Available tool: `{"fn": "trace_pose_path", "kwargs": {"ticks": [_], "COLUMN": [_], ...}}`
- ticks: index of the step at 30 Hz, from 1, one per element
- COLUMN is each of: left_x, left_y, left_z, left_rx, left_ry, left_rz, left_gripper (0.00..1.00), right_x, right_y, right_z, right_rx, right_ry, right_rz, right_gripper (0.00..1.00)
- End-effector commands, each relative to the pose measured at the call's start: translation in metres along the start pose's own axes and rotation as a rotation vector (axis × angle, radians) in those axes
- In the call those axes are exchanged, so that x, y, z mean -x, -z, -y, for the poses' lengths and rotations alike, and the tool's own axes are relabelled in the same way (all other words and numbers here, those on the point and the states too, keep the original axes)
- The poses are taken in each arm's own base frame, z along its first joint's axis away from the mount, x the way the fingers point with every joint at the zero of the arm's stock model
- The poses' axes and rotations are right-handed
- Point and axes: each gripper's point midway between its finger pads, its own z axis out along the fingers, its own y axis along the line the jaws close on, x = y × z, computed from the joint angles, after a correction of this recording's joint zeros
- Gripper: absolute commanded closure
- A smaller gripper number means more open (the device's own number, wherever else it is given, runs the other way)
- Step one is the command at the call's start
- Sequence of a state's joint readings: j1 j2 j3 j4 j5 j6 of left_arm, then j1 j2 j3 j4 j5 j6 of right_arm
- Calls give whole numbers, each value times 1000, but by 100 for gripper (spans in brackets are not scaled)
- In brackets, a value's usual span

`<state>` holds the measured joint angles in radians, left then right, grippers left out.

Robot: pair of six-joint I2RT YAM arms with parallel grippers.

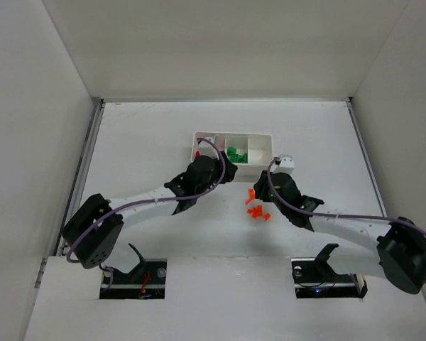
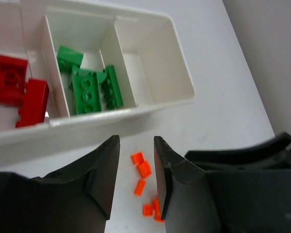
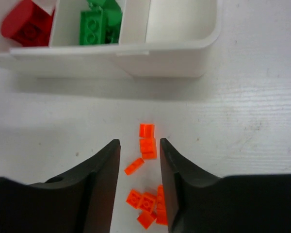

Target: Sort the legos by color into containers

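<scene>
My right gripper will next grab the orange piece near the tray by its long sides, to sort it into the tray's empty section.
The white tray (image 1: 263,136) stands at mid table. Its left compartment holds red bricks (image 2: 19,90) (image 3: 26,24), its middle one green bricks (image 2: 89,90) (image 3: 94,24) (image 1: 234,153), and its right compartment (image 2: 150,63) shows nothing inside. A cluster of tiny orange pieces (image 1: 258,210) (image 2: 142,168) (image 3: 148,146) lies on the table just in front of the tray. My left gripper (image 2: 137,141) (image 1: 227,172) hovers at the tray's near wall, open and holding nothing. My right gripper (image 3: 139,143) (image 1: 255,193) is open above the orange pieces, which show between its fingers.
White walls enclose the table at the left (image 1: 35,142), back (image 1: 220,50) and right (image 1: 405,128). Both arms stretch inward from their bases (image 1: 92,231) (image 1: 408,252), with their heads close together near the tray's front.
</scene>
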<state>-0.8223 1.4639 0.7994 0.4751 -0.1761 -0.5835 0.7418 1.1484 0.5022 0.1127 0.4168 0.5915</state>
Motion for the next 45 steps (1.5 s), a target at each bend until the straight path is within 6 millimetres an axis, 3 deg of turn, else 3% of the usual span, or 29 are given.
{"fn": "trace_pose_path", "kwargs": {"ticks": [1, 6, 12, 23, 32, 36, 45], "left_x": [-16, -41, -69, -82, -89, -95, -112], "left_y": [21, 47, 56, 61, 62, 59, 51], "left_z": [-10, -14, -24, -24, -25, -17, 1], "left_rx": [8, -24, -34, -107, -110, -120, -137], "left_ry": [-6, 27, 19, 68, 57, 24, -38], "left_rz": [2, -29, -70, -107, -118, -143, -201], "left_gripper": [69, 68, 68, 67, 66, 62, 57], "right_x": [-12, -26, -32, -45, -52, -46, 2], "right_y": [-6, -18, -32, -44, -48, -41, -14], "right_z": [-6, -19, -17, 1, 2, -3, -35], "right_rx": [-18, 17, -6, -147, -162, -143, 9], "right_ry": [32, 53, 67, 131, 142, 128, 67], "right_rz": [-52, -140, -198, -245, -265, -242, -146], "right_gripper": [53, 51, 51, 53, 70, 80, 80]}}
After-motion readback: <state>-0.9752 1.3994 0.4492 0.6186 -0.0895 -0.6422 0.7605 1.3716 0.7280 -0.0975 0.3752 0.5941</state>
